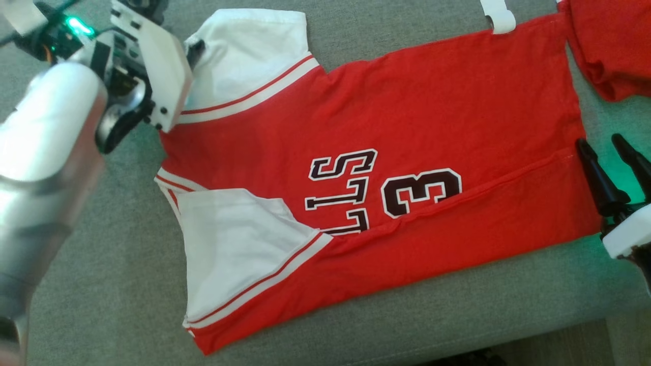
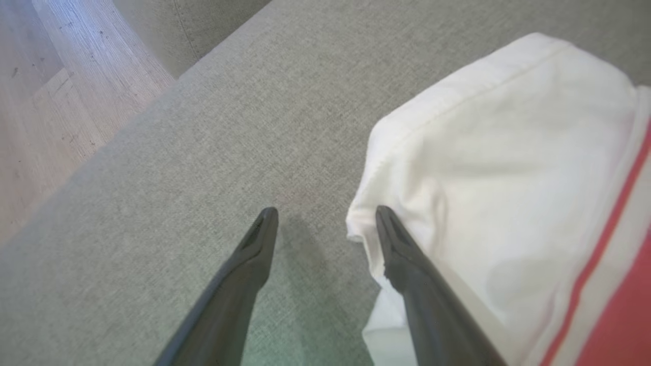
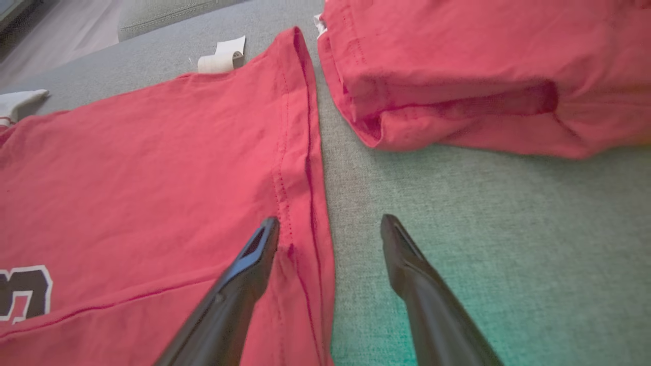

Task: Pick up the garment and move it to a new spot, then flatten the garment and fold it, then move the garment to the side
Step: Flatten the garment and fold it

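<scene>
The jersey's red body lies flat, so my left gripper will next grab the far white sleeve by its hem corner (image 2: 364, 226), which puckers up off the cushion.
The garment (image 1: 407, 117) is a red jersey with white sleeves and dark lettering. It lies spread on a grey cushion (image 1: 101, 264), with its near long edge folded up over the body. My left gripper (image 2: 323, 216) is open at the far white sleeve (image 2: 508, 168): one finger lies over the sleeve's corner, the other over bare cushion. At the jersey's hem (image 3: 300, 168) my right gripper (image 3: 330, 223) is also open, its left finger over the hem and its right finger over the cushion. Neither holds anything. In the head view the right gripper (image 1: 600, 141) sits just beside the hem.
A second red garment (image 1: 610, 46) lies bunched close beyond the hem, at the upper right. A white strip (image 1: 498, 15) rests at the jersey's far edge. Wooden floor (image 2: 46, 101) shows past the cushion's edge, and again at the near right corner (image 1: 585, 340).
</scene>
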Robot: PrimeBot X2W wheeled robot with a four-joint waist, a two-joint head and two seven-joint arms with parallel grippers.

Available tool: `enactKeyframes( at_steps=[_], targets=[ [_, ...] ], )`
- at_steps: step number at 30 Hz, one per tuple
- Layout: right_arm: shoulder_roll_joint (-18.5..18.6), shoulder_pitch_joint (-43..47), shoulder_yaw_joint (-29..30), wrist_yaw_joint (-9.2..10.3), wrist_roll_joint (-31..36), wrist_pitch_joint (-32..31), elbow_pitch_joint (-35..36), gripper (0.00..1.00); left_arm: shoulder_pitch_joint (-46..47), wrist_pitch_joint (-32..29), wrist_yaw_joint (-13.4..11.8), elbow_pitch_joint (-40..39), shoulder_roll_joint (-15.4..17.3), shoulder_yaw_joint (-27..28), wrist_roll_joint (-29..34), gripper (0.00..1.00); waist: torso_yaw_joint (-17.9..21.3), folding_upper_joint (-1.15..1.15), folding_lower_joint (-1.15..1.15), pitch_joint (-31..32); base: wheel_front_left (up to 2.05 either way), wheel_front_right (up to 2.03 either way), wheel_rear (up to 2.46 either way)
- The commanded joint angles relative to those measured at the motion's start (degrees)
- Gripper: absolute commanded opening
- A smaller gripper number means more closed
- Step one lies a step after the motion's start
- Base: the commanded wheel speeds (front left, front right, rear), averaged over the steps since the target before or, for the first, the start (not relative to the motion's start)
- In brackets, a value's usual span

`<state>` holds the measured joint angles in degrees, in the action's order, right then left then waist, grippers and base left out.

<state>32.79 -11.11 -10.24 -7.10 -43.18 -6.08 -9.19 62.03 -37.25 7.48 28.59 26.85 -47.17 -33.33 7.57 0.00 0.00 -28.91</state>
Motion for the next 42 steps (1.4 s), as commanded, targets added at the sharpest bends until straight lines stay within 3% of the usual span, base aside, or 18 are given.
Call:
enactKeyframes(
  at_steps=[1, 7, 10, 12, 14, 16, 17, 22, 29, 30, 31, 32, 42],
  targets=[
    [1.21, 1.05, 0.28, -0.39, 0.4, 0.1, 1.45, 1.0, 0.35, -0.52, -0.3, -1.88, 2.63, 1.17, -0.53, 1.0, 0.01, 0.0, 0.0, 0.21, 0.0, 0.0, 0.0],
    [0.68, 1.61, 0.7, -0.39, 0.61, 0.1, 1.56, 1.0, -1.16, -1.36, -0.23, -5.94, 3.73, 0.13, -1.26, 1.0, -0.16, 0.0, 0.0, 0.65, 0.0, 0.0, 0.0],
    [0.42, 1.41, 0.57, -0.39, 0.72, 0.09, 1.69, 1.0, -1.51, -1.37, -0.41, -6.93, 4.13, -0.17, -1.06, 0.92, -0.21, 0.0, 0.0, 0.47, 0.0, 0.0, 0.0],
    [0.33, 1.16, 0.43, -0.39, 0.73, 0.06, 1.75, 1.0, -1.6, -1.32, -0.62, -7.15, 4.18, -0.38, -0.85, 0.76, -0.18, 0.0, 0.0, 0.27, 0.0, 0.0, 0.0],
    [0.34, 0.87, 0.29, -0.39, 0.71, 0.07, 1.84, 1.0, -1.64, -0.73, -0.59, -7.38, 3.95, -0.4, -1.15, 0.48, -0.1, 0.0, 0.0, -0.02, 0.0, 0.0, 0.0],
    [0.38, 0.59, 0.1, -0.39, 0.71, 0.19, 1.83, 1.0, -1.41, 0.48, -0.51, -7.46, 3.97, -0.57, -1.0, 0.04, 0.02, 0.0, 0.0, -0.23, 0.0, 0.0, 0.0],
    [0.4, 0.49, 0.01, -0.39, 0.71, 0.25, 1.77, 1.0, -1.23, 1.22, -0.47, -7.44, 4.03, -0.69, -0.76, 0.0, 0.08, 0.0, 0.0, -0.27, 0.0, 0.0, 0.0],
    [0.69, 0.42, -0.19, -0.39, 0.47, 0.56, 1.31, 1.0, 0.37, 4.57, -0.31, -7.16, 4.79, -1.52, 1.1, 0.0, 0.2, 0.0, 0.0, 0.23, 0.0, 0.0, 0.0],
    [1.09, 0.73, -0.06, -0.39, 0.15, 0.51, 1.24, 1.0, 4.54, 9.77, -1.34, -6.47, 6.19, -4.93, 10.39, 0.02, -0.31, 0.0, 0.0, 0.71, 0.0, 0.0, 0.0],
    [1.07, 0.71, -0.1, -0.39, 0.14, 0.43, 1.3, 1.0, 5.07, 10.05, -1.62, -6.05, 6.39, -5.57, 11.78, 0.31, -0.38, 0.0, 0.0, 0.65, 0.0, 0.0, 0.0],
    [1.04, 0.66, -0.15, -0.39, 0.13, 0.36, 1.39, 1.0, 5.62, 10.65, -2.15, -5.64, 6.48, -6.0, 13.11, 0.8, -0.44, 0.0, 0.0, 0.56, 0.0, 0.0, 0.0],
    [1.0, 0.61, -0.22, -0.39, 0.13, 0.3, 1.47, 1.0, 6.03, 11.45, -2.91, -5.2, 6.41, -6.2, 14.15, 1.0, -0.48, 0.0, 0.0, 0.48, 0.0, 0.0, 0.0],
    [0.99, 0.84, -0.46, -0.39, 0.11, 0.27, 1.53, 1.0, 7.24, 14.1, -6.11, -0.31, 4.45, -5.36, 14.51, 1.0, -0.52, 0.0, 0.0, -0.09, 0.0, 0.0, 0.0]
  ],
)
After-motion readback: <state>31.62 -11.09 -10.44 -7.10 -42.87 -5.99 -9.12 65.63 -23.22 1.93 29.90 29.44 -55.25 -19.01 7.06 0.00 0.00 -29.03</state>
